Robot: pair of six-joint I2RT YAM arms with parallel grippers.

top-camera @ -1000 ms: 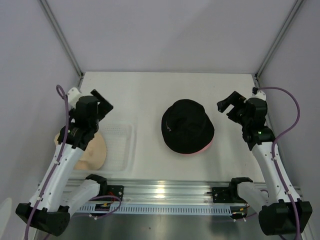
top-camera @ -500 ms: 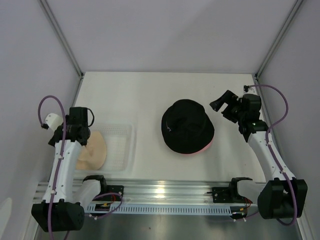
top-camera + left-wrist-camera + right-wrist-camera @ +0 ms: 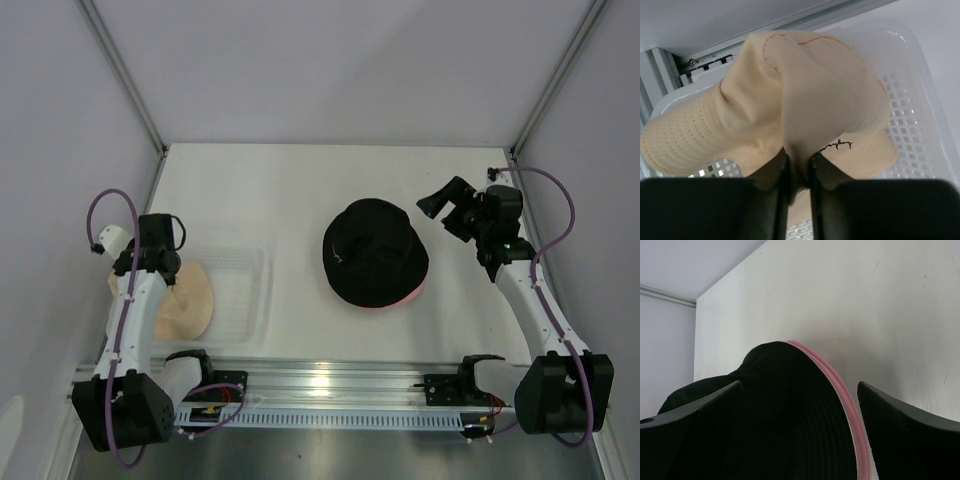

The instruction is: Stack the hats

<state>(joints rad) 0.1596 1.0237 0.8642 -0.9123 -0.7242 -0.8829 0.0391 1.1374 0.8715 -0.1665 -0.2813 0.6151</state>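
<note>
The brim edge (image 3: pixel 195 314) of the beige hat is across from my left gripper. My right gripper should grab it there next, to stack the beige hat with its top up over the black hat (image 3: pixel 375 252).
A beige hat (image 3: pixel 192 306) with small dark script lies in the clear tray (image 3: pixel 246 266) at the left. My left gripper (image 3: pixel 797 157) is shut on a pinched fold of the beige hat's (image 3: pixel 810 95) crown; in the top view the left gripper (image 3: pixel 167 284) sits at the hat's far-left edge. In the middle of the table a black hat (image 3: pixel 375 252) rests on a pink hat, of which only the rim (image 3: pixel 413 293) shows. To the right of that stack and above the table, my right gripper (image 3: pixel 446 208) hangs open. The right wrist view shows the black hat (image 3: pixel 775 415) and pink rim (image 3: pixel 840 395) between its spread fingers.
The tray's perforated floor and rim (image 3: pixel 920 100) surround the beige hat. A metal rail (image 3: pixel 330 385) runs along the near edge with both arm bases on it. White walls with corner posts close in the table's sides and back.
The left arm swung down and left over the tray, and its jaws went from wide open to shut on the beige hat. The right gripper shifted slightly up and left, still open.
</note>
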